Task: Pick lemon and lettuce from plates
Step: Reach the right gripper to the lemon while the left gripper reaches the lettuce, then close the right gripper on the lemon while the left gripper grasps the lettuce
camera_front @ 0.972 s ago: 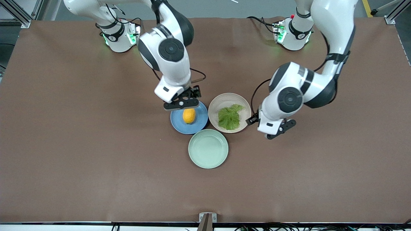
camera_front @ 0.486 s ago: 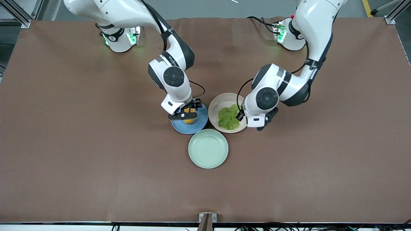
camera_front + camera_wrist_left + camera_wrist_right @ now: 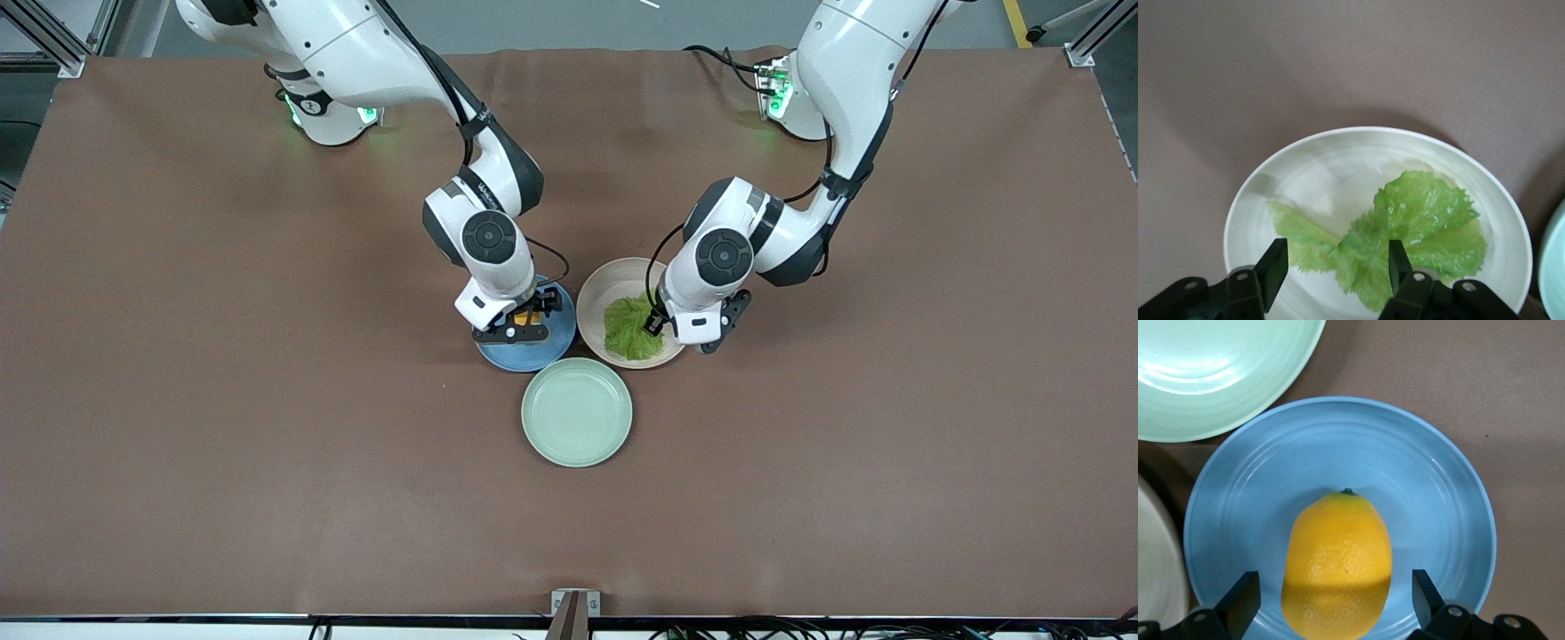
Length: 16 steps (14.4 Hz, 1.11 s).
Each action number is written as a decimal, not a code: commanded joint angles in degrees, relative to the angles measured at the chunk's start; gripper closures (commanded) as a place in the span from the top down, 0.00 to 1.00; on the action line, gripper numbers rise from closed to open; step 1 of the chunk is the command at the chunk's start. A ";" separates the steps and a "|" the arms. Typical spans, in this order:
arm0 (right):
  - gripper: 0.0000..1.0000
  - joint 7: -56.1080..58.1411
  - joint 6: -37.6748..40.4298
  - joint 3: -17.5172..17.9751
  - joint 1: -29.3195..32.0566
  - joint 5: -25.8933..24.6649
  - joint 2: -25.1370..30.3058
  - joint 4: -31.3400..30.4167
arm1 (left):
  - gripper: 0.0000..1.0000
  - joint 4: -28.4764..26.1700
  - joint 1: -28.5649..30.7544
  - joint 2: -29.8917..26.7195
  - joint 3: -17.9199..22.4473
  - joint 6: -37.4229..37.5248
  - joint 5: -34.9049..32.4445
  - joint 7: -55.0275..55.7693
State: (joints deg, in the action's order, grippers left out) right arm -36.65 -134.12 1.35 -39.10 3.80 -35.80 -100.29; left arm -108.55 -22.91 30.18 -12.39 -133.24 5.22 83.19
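My fingers are beside the lower sides of the lemon, so it is time for my right gripper to close. It would hold the lemon.
The lemon lies on the blue plate. My right gripper is open, low over that plate, one finger on each side of the lemon without touching it. In the front view the right gripper hides most of the lemon on the blue plate. The lettuce lies flat on the cream plate. My left gripper is closing, low over it, fingers astride part of the leaf. In the front view the left gripper is over the cream plate and the lettuce.
An empty mint-green plate sits nearer the front camera, touching close to both other plates; it also shows in the right wrist view. The three plates are clustered mid-table on the brown cloth.
Both arms have come down. The right gripper dropped over the lemon. The left gripper moved from beside the cream plate to over the lettuce.
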 commanded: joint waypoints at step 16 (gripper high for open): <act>0.22 11.46 30.72 -0.47 13.92 1.39 21.18 0.71 | 0.01 0.53 -0.91 1.47 0.35 -6.77 -3.38 0.22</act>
State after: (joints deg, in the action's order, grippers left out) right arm -32.14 -109.08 0.00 -31.94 5.39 -22.04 -96.05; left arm -107.74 -23.69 34.12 -12.32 -140.37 2.94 83.18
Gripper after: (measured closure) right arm 0.374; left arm 0.947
